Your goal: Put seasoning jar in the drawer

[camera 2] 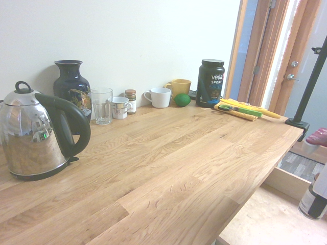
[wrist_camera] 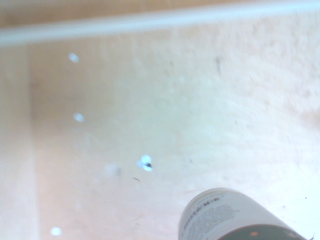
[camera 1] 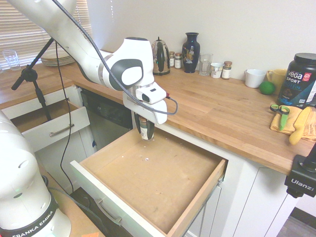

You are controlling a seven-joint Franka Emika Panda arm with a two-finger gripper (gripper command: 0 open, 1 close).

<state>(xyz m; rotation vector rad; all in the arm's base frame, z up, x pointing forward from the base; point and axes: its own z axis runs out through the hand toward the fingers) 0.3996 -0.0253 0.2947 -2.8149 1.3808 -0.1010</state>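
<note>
The seasoning jar's base point(camera 1: 147, 138) point(wrist_camera: 205, 200) is above the bottom of the drawer, so it's too early to let go. From here my gripper should keep holding the jar and lower it about 15 cm, moving about 6 cm toward the middle of the drawer, until the jar's base rests on the bottom of the drawer.
My gripper point(camera 1: 146, 129) is shut on the seasoning jar point(camera 1: 146, 131), holding it upright between dark fingers, label outward. The jar hangs over the drawer point(camera 1: 163, 182); I cannot tell whether it touches the light wood bottom. The drawer is pulled fully open, its white front panel and bar handle point(camera 1: 111, 212) toward the camera. In the second exterior view the seasoning jar point(camera 2: 310, 200) shows at the right edge, over the drawer bottom point(camera 2: 265, 219). In the wrist view the jar point(wrist_camera: 230, 215) rises from the bottom edge over the bare drawer floor point(wrist_camera: 150, 100).
A smaller white drawer point(camera 1: 54, 126) stands open at the left. Along the counter's back wall are a kettle point(camera 1: 160, 57), vase point(camera 1: 191, 52), glass point(camera 1: 205, 64), small brown-lidded jars point(camera 1: 226, 70) and mugs point(camera 1: 255, 77). A protein tub point(camera 1: 300, 79) and scissors on a yellow cloth point(camera 1: 281, 109) lie at the right.
</note>
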